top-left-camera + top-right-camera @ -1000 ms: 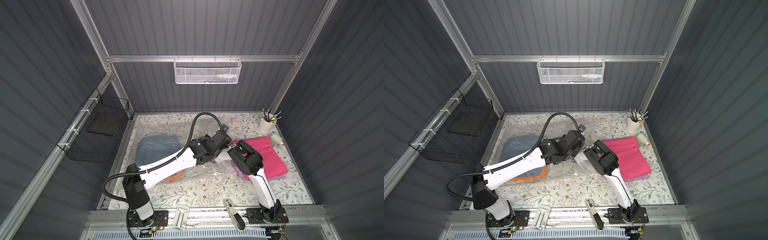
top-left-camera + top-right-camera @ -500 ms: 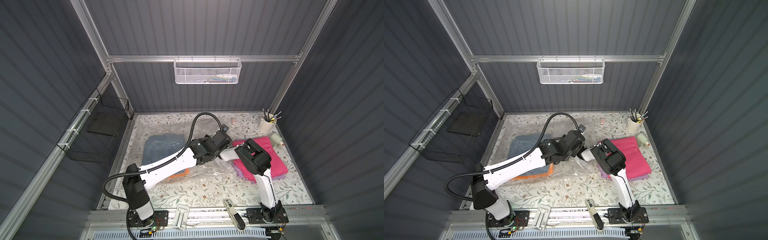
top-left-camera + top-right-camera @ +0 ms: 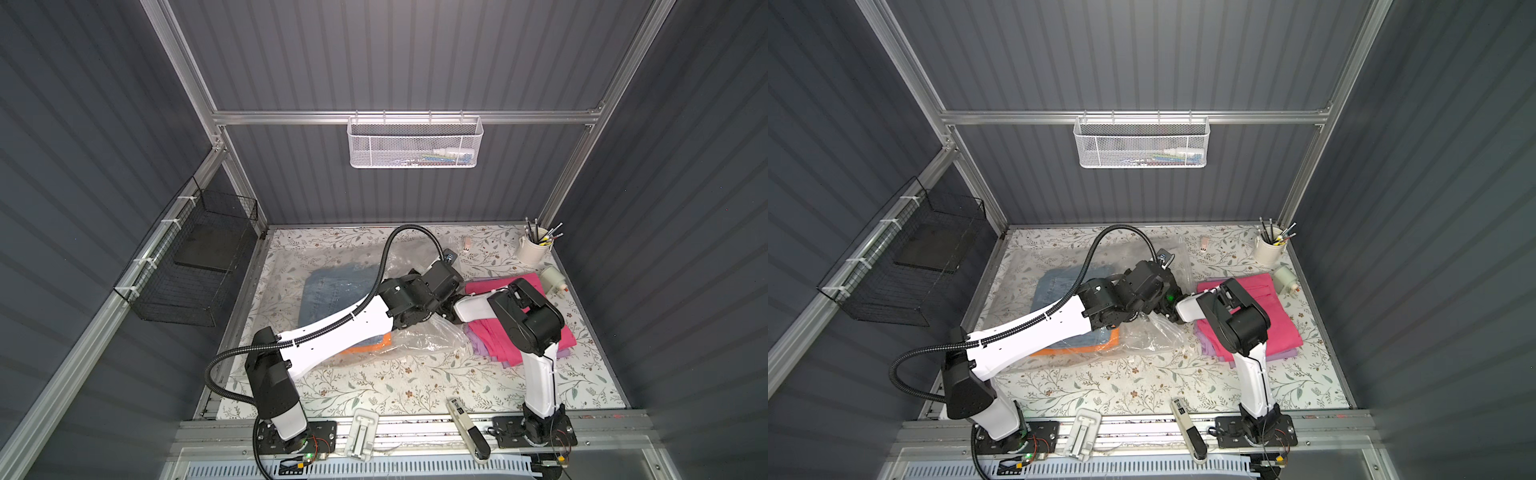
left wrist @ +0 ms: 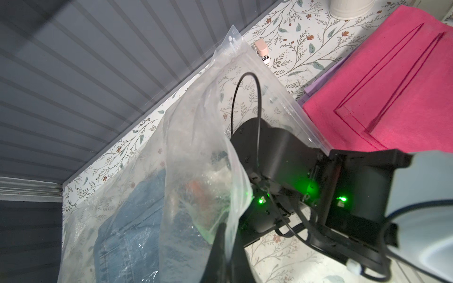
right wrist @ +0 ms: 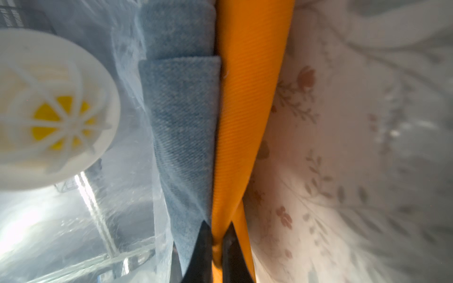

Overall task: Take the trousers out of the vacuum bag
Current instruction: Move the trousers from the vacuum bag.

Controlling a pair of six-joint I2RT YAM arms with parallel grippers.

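The orange trousers' edge is well short of the bag's opening, so I should pull them toward it before my right gripper opens.
The clear vacuum bag lies mid-table with its mouth facing right. My left gripper is shut on the film at the mouth and holds it lifted. Inside the bag, light blue denim trousers lie on the orange trousers. My right gripper reaches into the mouth and is shut on the orange fold. The bag's white valve shows close beside the denim. Outside, to the right, hot pink trousers lie on lilac trousers.
A white cup of pens and a small white container stand at the back right. A black wire basket hangs on the left wall, a white mesh basket on the back wall. Two tools lie at the front edge.
My right arm has drawn back to the right, and the denim and orange stack has slid right inside the bag with it. My left gripper has kept its hold on the bag.
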